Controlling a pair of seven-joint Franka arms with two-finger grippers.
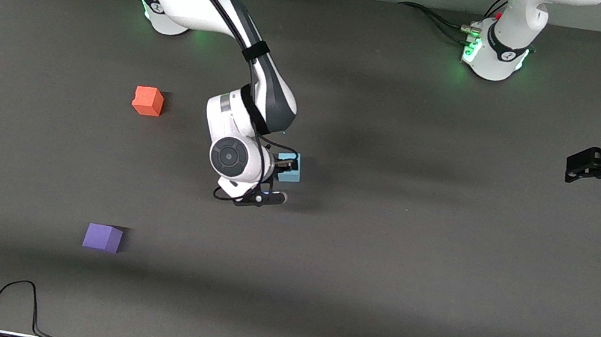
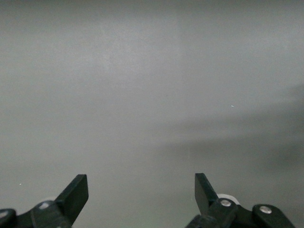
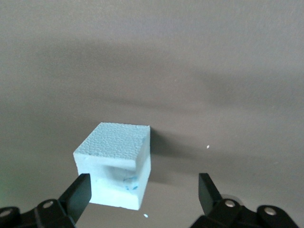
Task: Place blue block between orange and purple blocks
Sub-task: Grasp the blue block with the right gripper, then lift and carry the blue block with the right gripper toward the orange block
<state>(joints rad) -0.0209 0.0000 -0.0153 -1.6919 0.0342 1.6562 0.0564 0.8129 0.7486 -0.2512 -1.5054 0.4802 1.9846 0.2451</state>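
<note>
My right gripper needs to grab the light blue block (image 1: 291,174) by its opposite sides next, to place it between the orange block (image 1: 148,101) and the purple block.
The light blue block (image 1: 291,174) sits on the grey table mat near the middle. My right gripper (image 1: 280,166) is low over it and open. In the right wrist view the blue block (image 3: 114,161) stands between the open jaws of the right gripper (image 3: 142,190), close against one finger and apart from the other. The orange block (image 1: 148,101) lies toward the right arm's end, farther from the front camera. The purple block (image 1: 102,237) lies nearer the front camera. My left gripper (image 1: 577,166) waits open and empty at the left arm's end; the left wrist view shows it (image 2: 141,187) over bare mat.
The grey mat (image 1: 416,243) covers the whole table. A black cable (image 1: 12,303) loops at the table's front edge, near the purple block. The arm bases stand along the table's back edge.
</note>
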